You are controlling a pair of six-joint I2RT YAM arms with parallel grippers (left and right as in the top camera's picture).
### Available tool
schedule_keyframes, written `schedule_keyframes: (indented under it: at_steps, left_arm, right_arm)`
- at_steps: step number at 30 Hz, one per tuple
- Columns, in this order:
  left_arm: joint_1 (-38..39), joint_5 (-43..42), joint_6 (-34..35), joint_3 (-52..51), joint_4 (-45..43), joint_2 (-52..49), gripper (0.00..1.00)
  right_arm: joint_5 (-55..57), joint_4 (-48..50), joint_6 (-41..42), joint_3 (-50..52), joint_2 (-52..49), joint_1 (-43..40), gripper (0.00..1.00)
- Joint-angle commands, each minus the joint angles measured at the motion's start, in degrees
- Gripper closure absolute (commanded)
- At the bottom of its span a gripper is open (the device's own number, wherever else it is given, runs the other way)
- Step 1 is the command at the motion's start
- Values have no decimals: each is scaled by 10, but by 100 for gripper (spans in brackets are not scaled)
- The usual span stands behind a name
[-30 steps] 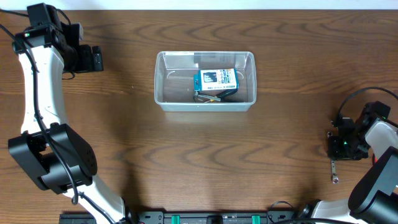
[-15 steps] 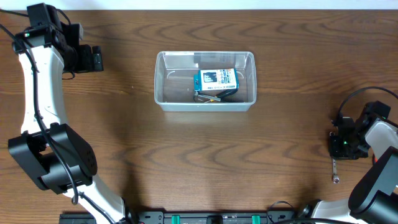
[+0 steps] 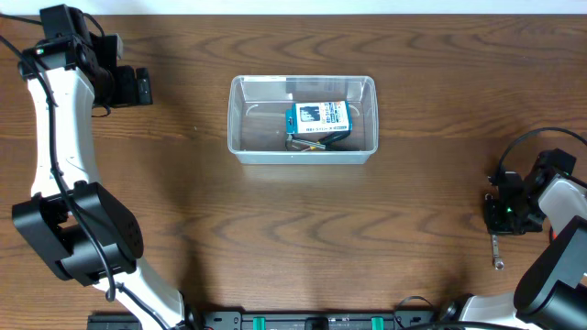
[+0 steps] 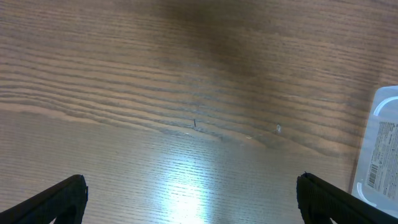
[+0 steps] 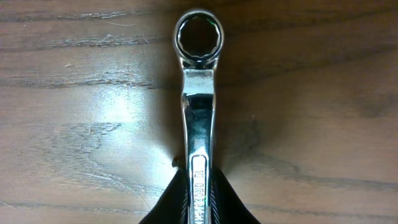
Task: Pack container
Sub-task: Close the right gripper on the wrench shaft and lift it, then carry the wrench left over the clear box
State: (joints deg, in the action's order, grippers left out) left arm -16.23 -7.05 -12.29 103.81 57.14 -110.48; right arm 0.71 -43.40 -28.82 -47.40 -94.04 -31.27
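Observation:
My right gripper will bring the ring wrench up off the table if I lift it now, because the gripper's black fingers are shut around the wrench's handle.
The clear plastic container (image 3: 261, 115) stands at the middle of the table, with a blue-and-white box (image 3: 318, 115) and a dark metal tool inside it. At the far right my right gripper (image 3: 507, 213) is low over the table and shut on the shank of a shiny ring wrench (image 5: 199, 93). The wrench's ring end points away from the black fingers (image 5: 171, 205) in the right wrist view; its other end (image 3: 496, 255) sticks out below the gripper. My left gripper (image 3: 138, 87) hangs open at the far left. A corner of the container (image 4: 382, 149) shows at the right edge of its view.
The left arm's white links (image 3: 60, 147) run down the left side of the table. Cables loop around the right arm (image 3: 550, 197). Bare wood grain (image 4: 193, 124) lies under the left gripper (image 4: 193, 202).
The right gripper's jaws have closed onto the wrench, and the wrench's free end has shifted slightly. The left arm and the container have not moved.

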Motion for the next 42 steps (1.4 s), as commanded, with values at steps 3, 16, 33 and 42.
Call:
schedule_keyframes:
  at_steps: [3, 16, 33, 42]
  left_arm:
    - [-1, 7, -5, -4, 2, -4, 2]
    - [-1, 7, -5, -4, 2, -4, 2]
    - [-1, 7, -5, -4, 2, -4, 2]
    - [-1, 7, -5, -4, 2, -4, 2]
  right_arm:
    - [-10, 2, 1, 4, -5, 0, 92]
    - [-10, 10, 19, -6, -5, 0, 99]
    - [-46, -27, 26, -198, -5, 85, 99]
    - [-57, 19, 24, -398, -5, 209, 99]
